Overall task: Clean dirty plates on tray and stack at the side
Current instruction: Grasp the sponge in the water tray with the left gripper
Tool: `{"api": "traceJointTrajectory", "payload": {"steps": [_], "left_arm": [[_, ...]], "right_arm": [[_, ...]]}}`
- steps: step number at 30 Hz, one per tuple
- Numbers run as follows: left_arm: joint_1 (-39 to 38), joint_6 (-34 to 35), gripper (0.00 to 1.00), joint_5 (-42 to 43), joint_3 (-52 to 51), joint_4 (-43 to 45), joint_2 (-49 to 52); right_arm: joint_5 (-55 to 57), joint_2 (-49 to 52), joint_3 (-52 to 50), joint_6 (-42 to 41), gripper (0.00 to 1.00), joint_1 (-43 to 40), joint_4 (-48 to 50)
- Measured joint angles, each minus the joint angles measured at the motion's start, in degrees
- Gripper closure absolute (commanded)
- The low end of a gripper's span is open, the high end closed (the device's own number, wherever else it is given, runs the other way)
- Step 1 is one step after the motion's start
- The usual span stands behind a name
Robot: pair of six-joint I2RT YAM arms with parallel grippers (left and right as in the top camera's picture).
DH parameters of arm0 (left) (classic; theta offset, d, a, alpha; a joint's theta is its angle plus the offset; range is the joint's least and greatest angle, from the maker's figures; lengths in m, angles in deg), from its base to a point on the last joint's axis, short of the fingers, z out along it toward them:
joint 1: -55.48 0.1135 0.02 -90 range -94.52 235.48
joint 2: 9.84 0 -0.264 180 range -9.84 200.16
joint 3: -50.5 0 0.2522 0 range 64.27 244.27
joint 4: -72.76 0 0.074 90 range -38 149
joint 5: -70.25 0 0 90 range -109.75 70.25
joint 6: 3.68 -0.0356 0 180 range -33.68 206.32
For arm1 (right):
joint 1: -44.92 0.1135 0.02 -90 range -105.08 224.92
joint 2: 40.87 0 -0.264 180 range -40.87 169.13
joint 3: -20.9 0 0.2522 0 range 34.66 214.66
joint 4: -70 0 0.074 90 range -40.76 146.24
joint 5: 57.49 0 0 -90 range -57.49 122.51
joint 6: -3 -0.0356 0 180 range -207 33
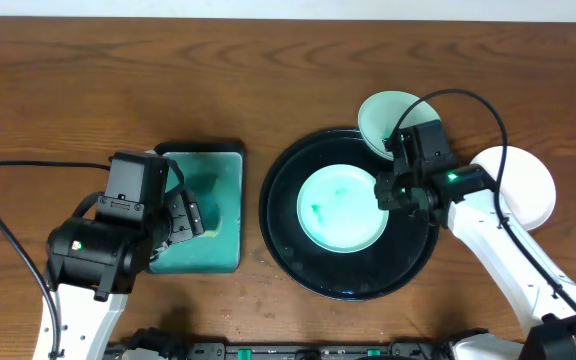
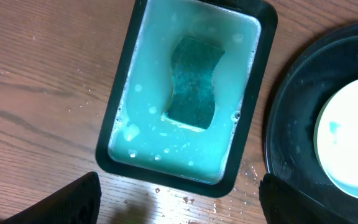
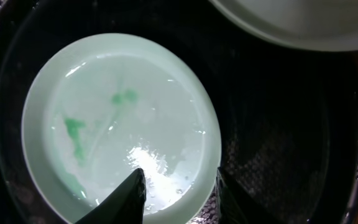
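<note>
The dark teal sponge's broad end should stay free to clean the plate. My left gripper needs to pinch the sponge across its narrow middle (image 1: pixel 206 204) (image 2: pixel 194 81) next.
On the round black tray (image 1: pixel 286 235) (image 3: pixel 278 130) lies a pale mint plate (image 1: pixel 342 208) (image 3: pixel 117 118), wet and marked with teal smears. My right gripper (image 1: pixel 386 192) (image 3: pixel 179 182) is open at that plate's right rim, one finger over the inside and one outside it. A second plate (image 1: pixel 386 116) (image 3: pixel 291 22) rests over the tray's upper right rim. Further right a white plate (image 1: pixel 524 184) sits on the tabletop, partly under the right arm. My left gripper (image 1: pixel 190 215) (image 2: pixel 179 194) is open and holds nothing, over the rectangular tray.
A rectangular black-rimmed tray (image 1: pixel 230 150) (image 2: pixel 104 149) left of the round tray holds teal soapy water and a dark teal sponge (image 2: pixel 192 82). Water drops spot the wood (image 2: pixel 253 171) between the two trays. Cables run from both arms.
</note>
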Motion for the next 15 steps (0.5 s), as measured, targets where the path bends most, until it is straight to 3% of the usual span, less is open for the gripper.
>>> {"api": "traceJointTrajectory", "payload": {"steps": [8, 15], "left_arm": [[0.0, 0.2, 0.18, 0.0, 0.0, 3.0, 0.0], [0.0, 0.2, 0.26, 0.0, -0.3, 4.7, 3.2]], "right_arm": [[-2.1, 0.0, 0.0, -1.2, 0.65, 0.0, -3.0], [-2.5, 0.0, 0.0, -1.5, 0.64, 0.0, -7.0]]}}
